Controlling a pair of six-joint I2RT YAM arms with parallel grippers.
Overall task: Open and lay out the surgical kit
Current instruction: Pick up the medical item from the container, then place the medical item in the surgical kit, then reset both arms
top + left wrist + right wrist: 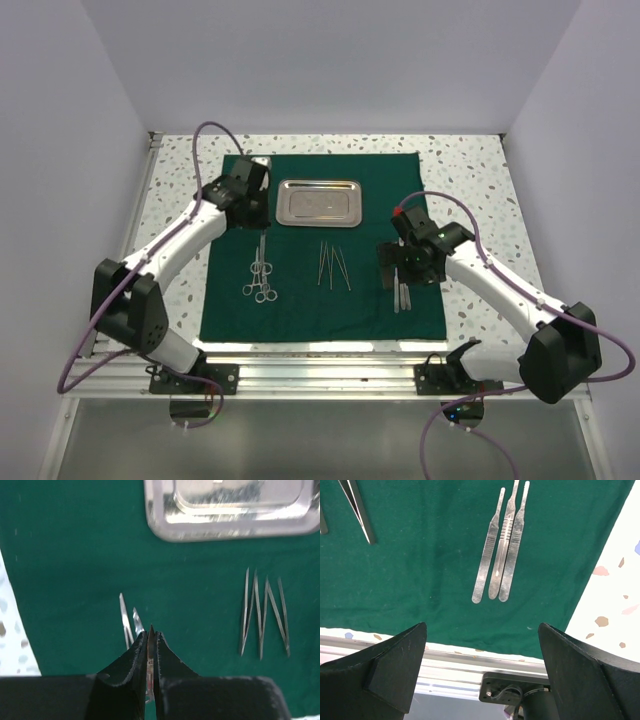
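Observation:
The slim silver instrument stays in my left gripper for now, as its rings are above the two instruments' stems. If I opened now, it would drop onto them, so I should first lower it about 7 cm and move it back about 4 cm toward my base, then let go.
The dark green cloth (310, 300) of the surgical kit lies spread flat, with the steel tray (318, 203) at its far middle. My left gripper (150, 632) hovers over the cloth's left part (255, 213), shut on a slim silver instrument (150, 639) whose tip pokes out between the fingers. Two more instruments (260, 280) lie below it, tips (129, 620) showing. Tweezers (334, 266) lie in a row mid-cloth. My right gripper (481, 626) stands open above three scalpel handles (501, 550), holding nothing.
The speckled table (470, 180) shows around the cloth. An aluminium rail (320, 372) with both arm bases runs along the near edge. White walls close in the left, back and right sides. The right cloth edge (590, 575) is close to my right gripper.

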